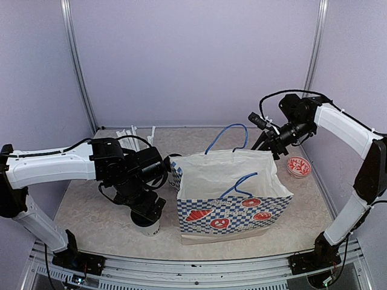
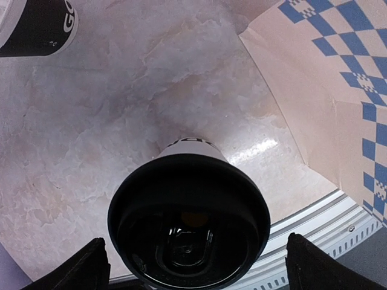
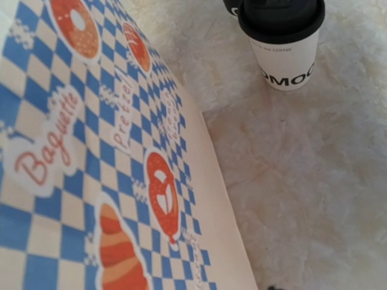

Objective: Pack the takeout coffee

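The left gripper needs to close on the cup's black lid now: the lid is between both of the gripper's fingers, so closing now would catch the lid.
One white takeout cup with a black lid point(image 2: 188, 223) stands on the table left of the bag, and it shows under the left arm in the top view point(image 1: 147, 228). My left gripper point(image 2: 193, 257) is open, its fingers point(image 2: 84, 269) on either side of the lid and apart from it. A second white cup with a black lid point(image 3: 284, 42) stands behind the bag's far end. My right gripper point(image 1: 270, 144) hovers at the bag's back right corner; its fingers do not show clearly.
The blue-checked paper bag point(image 1: 233, 199) stands open mid-table with blue handles; its side fills the left half of the right wrist view point(image 3: 91, 151). A black cup point(image 2: 36, 24) with white straws point(image 1: 134, 132) is at back left. A red-patterned dish point(image 1: 298, 166) lies at right.
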Controlling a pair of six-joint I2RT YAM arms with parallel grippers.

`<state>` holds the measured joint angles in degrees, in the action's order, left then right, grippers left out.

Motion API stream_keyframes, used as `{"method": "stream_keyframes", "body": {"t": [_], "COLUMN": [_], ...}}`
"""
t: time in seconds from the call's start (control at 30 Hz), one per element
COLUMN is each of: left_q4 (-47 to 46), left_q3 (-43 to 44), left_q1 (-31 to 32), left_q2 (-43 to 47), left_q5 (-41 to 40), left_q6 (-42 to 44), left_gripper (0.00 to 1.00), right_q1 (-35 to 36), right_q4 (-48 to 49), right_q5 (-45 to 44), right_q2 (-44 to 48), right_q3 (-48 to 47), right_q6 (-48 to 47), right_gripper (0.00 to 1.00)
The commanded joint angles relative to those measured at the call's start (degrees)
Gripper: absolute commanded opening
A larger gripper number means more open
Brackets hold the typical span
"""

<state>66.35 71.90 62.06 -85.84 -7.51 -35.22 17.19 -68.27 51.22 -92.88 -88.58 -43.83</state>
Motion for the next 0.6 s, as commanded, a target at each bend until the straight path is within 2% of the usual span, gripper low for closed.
{"method": "stream_keyframes", "body": {"t": [0.0, 0.17, 0.33, 0.43, 0.57], "left_q4": [-2.1, -0.8, 1.1, 1.0, 0.4], "left_q3": [-0.5, 0.6, 0.2, -1.3, -1.2], "left_q1": [-0.3, -0.3, -0.6, -1.6, -1.7], "left_q2": [-0.3, 0.4, 1.9, 1.7, 0.1], "left_q5": [0.7, -0.2, 0.9, 2.3, 2.8], "left_q6": [1.2, 0.9, -0.1, 0.7, 2.2], "left_gripper": [0.99, 0.99, 0.93, 0.85, 0.84], "right_q1": [-0.6, -0.6, -0.6, -0.6, -0.6], "right_q4": [0.8, 1.1, 1.0, 1.2, 1.3], "right_q5": [1.1, 0.8, 0.6, 0.7, 1.2], "right_q2": [1.8, 3.0, 2.9, 2.5, 1.9], "right_q3": [1.7, 2.6, 2.5, 2.7, 2.7], "right_q6": [0.4, 0.5, 0.5, 0.3, 0.3], "right_gripper": [0.51, 0.51, 0.51, 0.51, 0.51]}}
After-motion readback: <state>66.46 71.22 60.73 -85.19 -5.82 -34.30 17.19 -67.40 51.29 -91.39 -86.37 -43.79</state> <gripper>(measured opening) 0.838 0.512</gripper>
